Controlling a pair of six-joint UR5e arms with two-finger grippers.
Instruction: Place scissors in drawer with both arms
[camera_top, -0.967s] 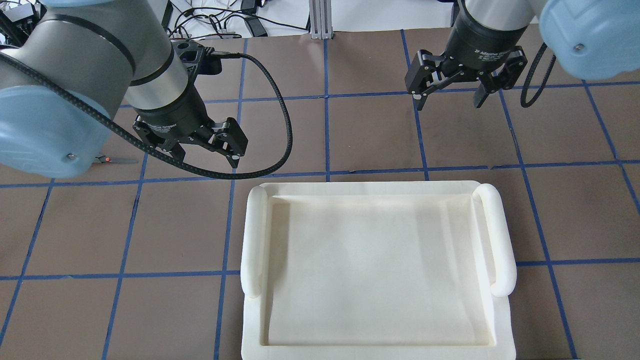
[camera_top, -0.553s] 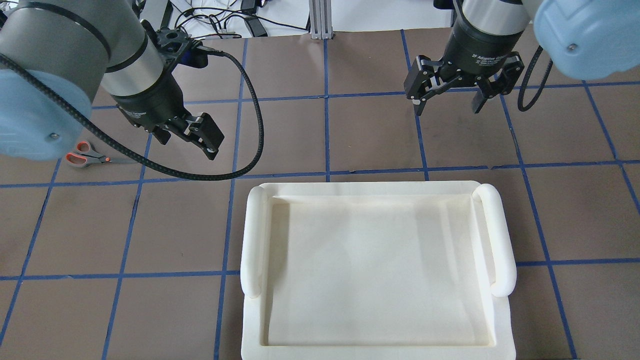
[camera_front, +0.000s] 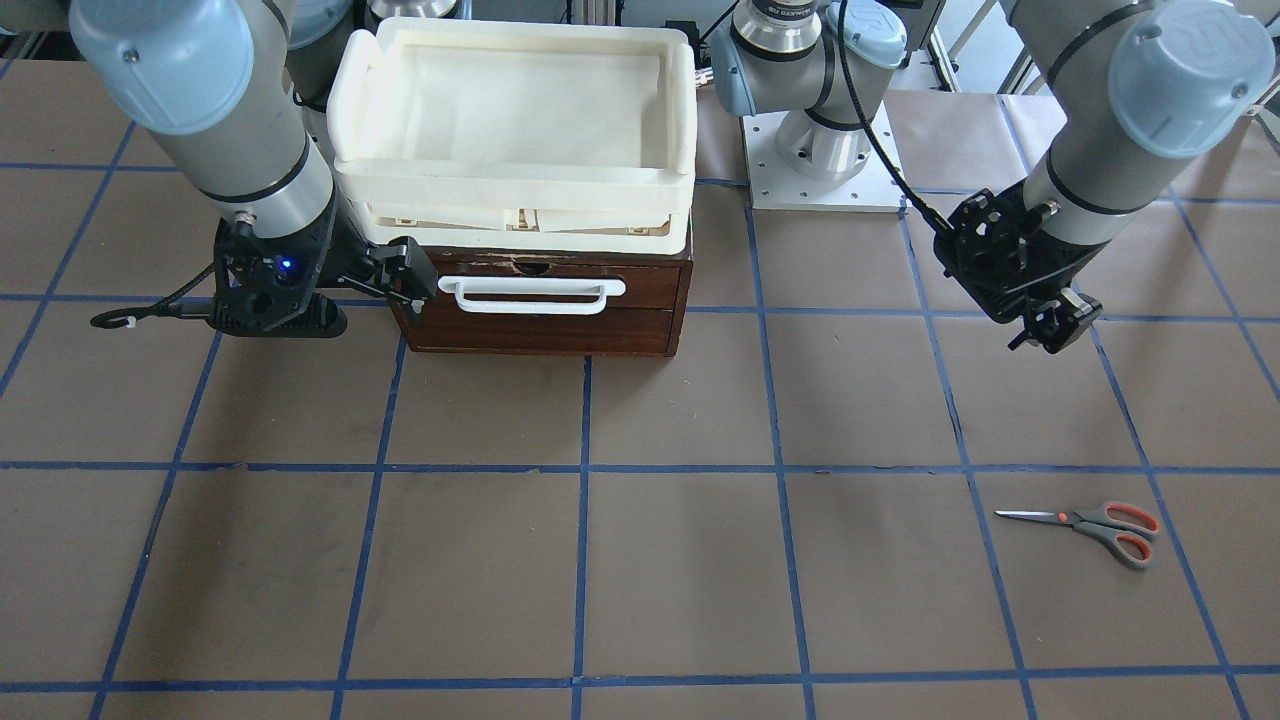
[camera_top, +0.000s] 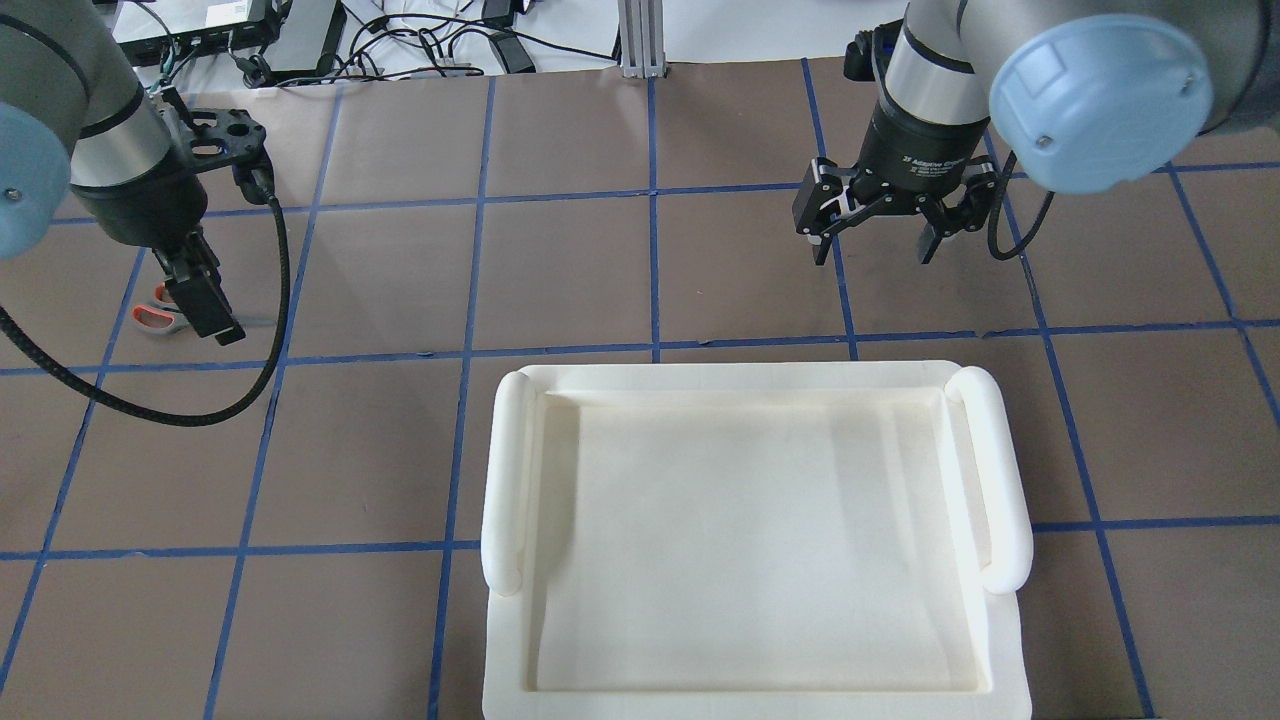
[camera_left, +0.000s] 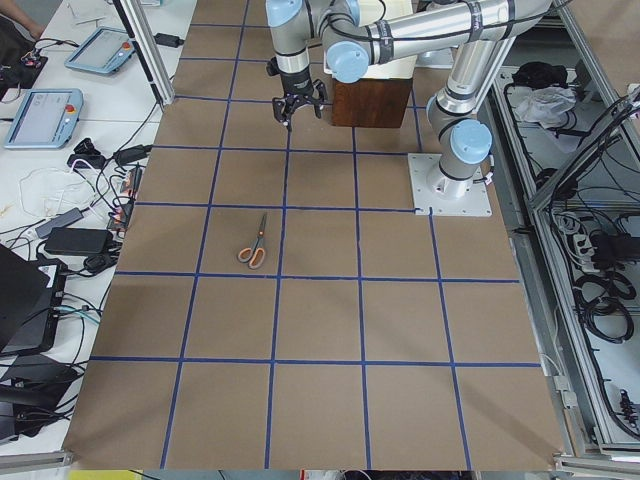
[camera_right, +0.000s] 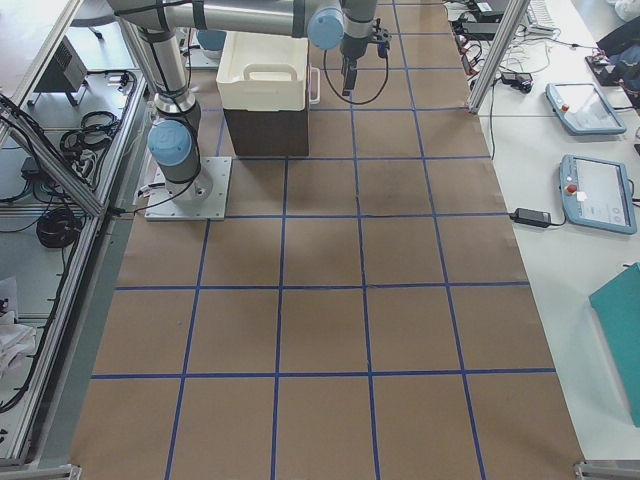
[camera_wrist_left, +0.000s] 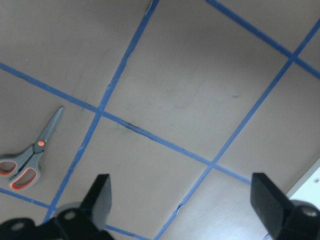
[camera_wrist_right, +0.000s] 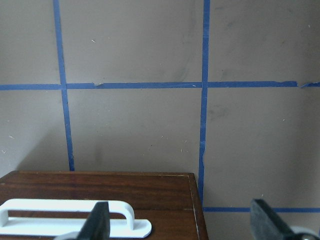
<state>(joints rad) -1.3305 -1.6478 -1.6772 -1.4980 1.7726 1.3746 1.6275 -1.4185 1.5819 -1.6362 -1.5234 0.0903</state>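
I will place the scissors in the drawer with my left gripper, so next it will take hold of the scissors by their grey handles near the pivot.
The scissors lie flat on the brown table, grey handles lined orange-red; in the left wrist view they are at the lower left. My left gripper hovers over them, open and empty, and hides their middle in the overhead view. The drawer is shut, with a dark wooden front and a white bar handle. My right gripper is open and empty in front of the drawer's end, one finger beside the front's corner. The right wrist view shows the handle below.
A cream-white plastic tray sits on top of the wooden drawer box; it fills the lower overhead view. Blue tape lines grid the table. Cables and electronics lie beyond the far edge.
My left arm swung left across the table to above the scissors, first uncovering them, then covering their middle. My right gripper moved slightly down. Both stayed open.
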